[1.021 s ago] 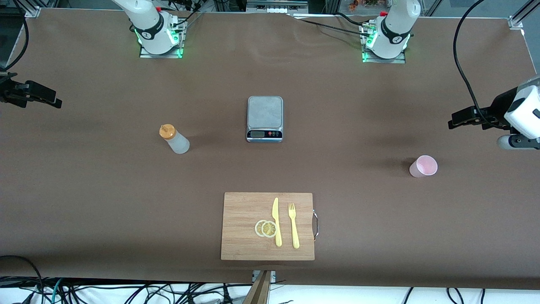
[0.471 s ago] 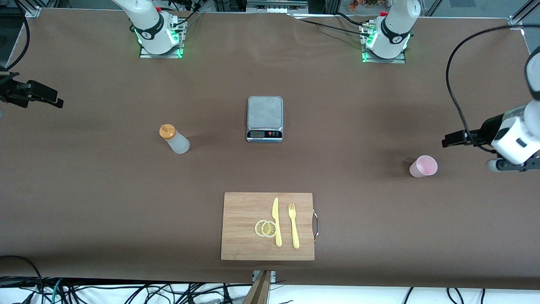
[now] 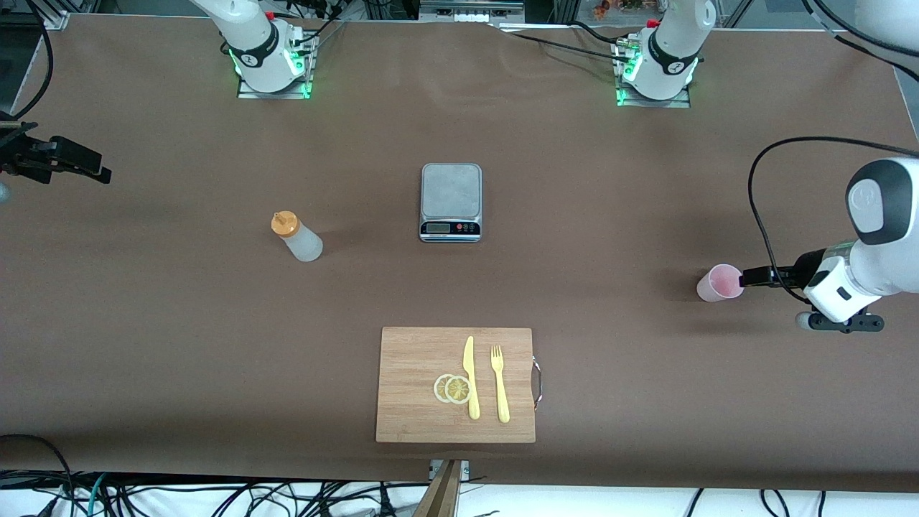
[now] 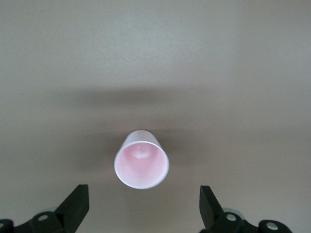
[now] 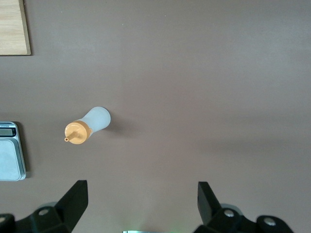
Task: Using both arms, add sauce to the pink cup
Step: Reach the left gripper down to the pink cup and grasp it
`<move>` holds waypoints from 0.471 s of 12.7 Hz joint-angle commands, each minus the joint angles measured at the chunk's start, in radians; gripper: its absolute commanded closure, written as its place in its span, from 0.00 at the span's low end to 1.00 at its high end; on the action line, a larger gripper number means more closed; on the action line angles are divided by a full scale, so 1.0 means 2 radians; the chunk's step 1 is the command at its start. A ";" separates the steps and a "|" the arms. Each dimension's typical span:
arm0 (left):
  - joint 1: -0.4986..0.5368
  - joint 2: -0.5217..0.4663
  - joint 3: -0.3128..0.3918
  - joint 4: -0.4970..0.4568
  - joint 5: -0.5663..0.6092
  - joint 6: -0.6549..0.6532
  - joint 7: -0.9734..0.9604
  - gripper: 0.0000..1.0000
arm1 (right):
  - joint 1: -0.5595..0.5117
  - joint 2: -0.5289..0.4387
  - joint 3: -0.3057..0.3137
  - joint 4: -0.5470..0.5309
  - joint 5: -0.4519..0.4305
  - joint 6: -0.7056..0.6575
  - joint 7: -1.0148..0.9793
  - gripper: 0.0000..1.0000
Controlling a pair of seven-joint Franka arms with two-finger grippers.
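I should grab the pink cup by its rim (image 3: 726, 266) with my left gripper next. Then I can set it on the kitchen scale (image 3: 450, 197) for the sauce.
The pink cup (image 3: 720, 282) stands upright on the brown table toward the left arm's end. My left gripper (image 3: 750, 276) is open and empty, higher than the cup and a little to one side of it, its fingers pointing down. In the left wrist view the cup (image 4: 141, 165) sits ahead of the open left gripper (image 4: 144, 204), not between the fingers. The sauce bottle (image 3: 296, 237) with its orange cap stands toward the right arm's end. My right gripper (image 3: 93, 172) is open and empty at the table's edge, apart from the bottle (image 5: 88, 126), as the right wrist view (image 5: 142, 201) shows.
A kitchen scale (image 3: 451, 202) stands mid-table. Nearer the front camera lies a wooden cutting board (image 3: 409, 409) with lemon slices (image 3: 452, 388), a yellow knife (image 3: 471, 377) and a yellow fork (image 3: 499, 383). The arm bases (image 3: 267, 54) stand along the table's back edge.
My left gripper has come down and moved in toward the pink cup, ending higher than the cup and a little to one side of it. My right gripper has barely moved. The cup and bottle have not moved.
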 commanded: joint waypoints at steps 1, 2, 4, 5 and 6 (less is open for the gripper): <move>0.001 0.003 0.007 -0.035 0.011 0.050 0.026 0.01 | 0.001 -0.003 0.004 0.005 -0.006 -0.008 -0.003 0.00; 0.001 0.006 0.008 -0.050 0.012 0.067 0.027 0.01 | 0.001 -0.004 0.004 0.005 -0.006 -0.010 -0.003 0.00; 0.001 0.006 0.008 -0.079 0.013 0.093 0.027 0.02 | 0.001 -0.004 0.004 0.005 -0.006 -0.010 -0.003 0.00; 0.000 0.006 0.010 -0.089 0.021 0.101 0.027 0.02 | 0.001 -0.004 0.004 0.005 -0.006 -0.010 -0.003 0.00; 0.000 0.005 0.010 -0.099 0.029 0.109 0.027 0.03 | 0.001 -0.004 0.004 0.005 -0.006 -0.010 -0.003 0.00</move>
